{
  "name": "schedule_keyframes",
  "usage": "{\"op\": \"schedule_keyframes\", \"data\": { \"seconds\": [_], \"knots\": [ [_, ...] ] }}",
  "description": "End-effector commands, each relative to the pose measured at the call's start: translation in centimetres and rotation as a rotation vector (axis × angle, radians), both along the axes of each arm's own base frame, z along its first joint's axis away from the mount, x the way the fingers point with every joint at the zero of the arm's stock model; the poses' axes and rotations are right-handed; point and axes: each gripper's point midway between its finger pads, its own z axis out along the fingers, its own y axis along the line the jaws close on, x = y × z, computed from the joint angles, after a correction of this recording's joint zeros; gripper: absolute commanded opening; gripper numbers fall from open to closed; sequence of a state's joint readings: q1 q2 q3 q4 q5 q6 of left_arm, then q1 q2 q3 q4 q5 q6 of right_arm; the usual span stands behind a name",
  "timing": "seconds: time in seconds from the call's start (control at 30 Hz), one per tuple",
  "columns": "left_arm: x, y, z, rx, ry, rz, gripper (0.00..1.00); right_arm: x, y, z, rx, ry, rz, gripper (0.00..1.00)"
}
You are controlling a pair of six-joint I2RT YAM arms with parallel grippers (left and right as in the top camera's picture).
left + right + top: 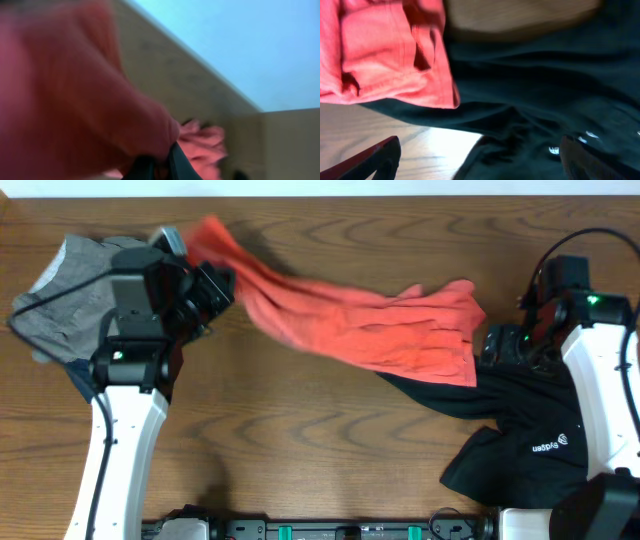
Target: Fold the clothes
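Observation:
The red T-shirt needs to be free for folding. My right gripper will next grab the black garment beside the red T-shirt's hem to pull the garment away.
The coral-red T-shirt (350,320) hangs stretched across the table, and my left gripper (215,283) is shut on its left end. In the left wrist view, blurred red cloth (75,100) fills the left side of the frame and is pinched between the dark fingertips (172,155). The shirt's right end lies on a black garment (530,420) with a small white logo (548,446). My right gripper (497,345) stands open just over that black garment (545,75), beside the red shirt's hem (380,55). Its fingers (380,160) are wide apart with nothing held.
A grey garment (65,290) lies bunched at the far left, partly under my left arm. Bare wooden tabletop (320,440) shows in the middle and front. The table's back edge runs along the top of the overhead view.

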State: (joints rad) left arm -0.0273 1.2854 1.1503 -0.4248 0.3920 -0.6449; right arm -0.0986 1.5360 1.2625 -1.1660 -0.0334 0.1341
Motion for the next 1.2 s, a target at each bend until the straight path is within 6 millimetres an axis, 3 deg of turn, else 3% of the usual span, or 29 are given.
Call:
{"op": "schedule_keyframes", "data": {
  "seconds": [0.0, 0.03, 0.07, 0.1, 0.13, 0.3, 0.53, 0.73, 1.07, 1.17],
  "knots": [
    [0.2, 1.0, -1.1, 0.109, 0.0, -0.012, 0.06, -0.8, 3.5, -1.5, 0.187, -0.003, 0.162, 0.84],
    [0.2, 1.2, -1.1, 0.118, -0.001, -0.002, 0.06, -0.9, 4.7, -1.8, 0.237, -0.013, 0.199, 0.63],
    [0.3, 1.4, -1.1, 0.128, -0.001, 0.011, 0.06, -1.0, 5.7, -2.2, 0.276, -0.02, 0.226, 0.22],
    [0.3, 1.7, -1.1, 0.136, -0.002, 0.021, 0.06, -1.0, 6.2, -2.7, 0.285, -0.021, 0.239, 0.05],
    [0.3, 1.8, -1.1, 0.139, -0.003, 0.026, 0.06, -1.1, 6.6, -3.1, 0.284, -0.022, 0.253, 0.01],
    [0.1, 1.8, -1.3, 0.141, 0.009, 0.027, 0.06, -0.4, 8.7, -5.4, 0.267, -0.081, 0.333, 0.01],
    [-0.1, 1.8, -1.6, 0.143, 0.023, 0.028, 0.06, 0.6, 9.6, -8.5, 0.197, -0.166, 0.347, 0.01],
    [0.0, 2.1, -1.6, 0.154, 0.023, 0.041, 0.06, 0.5, 8.2, -9.4, 0.123, -0.151, 0.329, 0.01],
    [0.1, 2.5, -1.7, 0.169, 0.024, 0.059, 0.06, -2.3, 9.1, -12.5, 0.198, 0.001, 0.328, 0.01],
    [0.1, 2.5, -1.7, 0.169, 0.024, 0.059, 0.06, -2.1, 7.6, -13.7, 0.118, 0.026, 0.279, 0.01]
  ]
}}
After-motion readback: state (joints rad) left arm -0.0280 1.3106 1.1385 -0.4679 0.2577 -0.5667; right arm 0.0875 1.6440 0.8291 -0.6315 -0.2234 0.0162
